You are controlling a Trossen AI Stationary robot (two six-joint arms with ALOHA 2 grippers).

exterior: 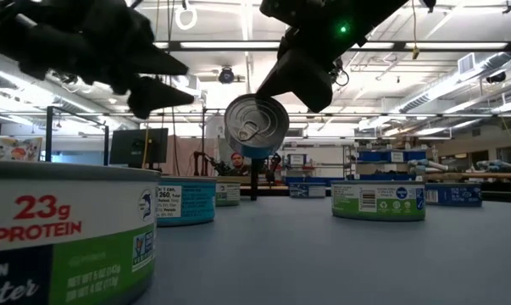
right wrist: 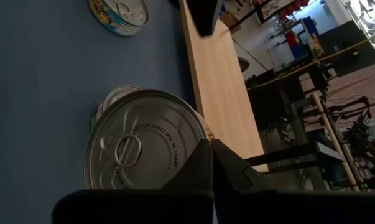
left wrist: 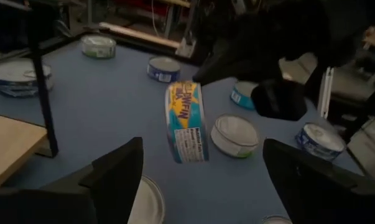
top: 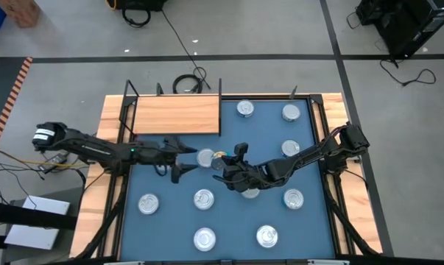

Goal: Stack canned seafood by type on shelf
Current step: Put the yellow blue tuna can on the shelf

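Observation:
The tin hangs on edge with its labelled side curving round [left wrist: 186, 121], so my left gripper will grab its flat lid and base next.
One tin of canned seafood [exterior: 256, 125] with a blue and yellow label [left wrist: 187, 121] hangs on edge above the blue mat [top: 170, 221], with my right gripper [right wrist: 207, 163] shut on it. From above the tin shows edge-on [top: 220, 156]. My left gripper [left wrist: 203, 180] stands open just to the tin's left [top: 186, 160], its fingers apart from the tin. Another tin [top: 206, 157] lies flat on the mat below. The shelf [top: 177, 114], a light wooden board with black uprights, rests at the mat's far left. My right gripper pinches the tin's rim [right wrist: 193, 146] between its two fingers at one spot on the edge. The fingers come slanting down from the table's right side [exterior: 297, 72]. The tin hangs below them on edge, clear of the mat, its lid [exterior: 253, 123] facing the table's near side.
Several more tins lie flat over the mat, among them ones at the far right [top: 291, 112], the near middle [top: 204, 238] and the near left [top: 148, 204]. One large-looking tin [exterior: 60, 229] stands close to the low camera. A black cable [top: 188, 82] lies beyond the shelf.

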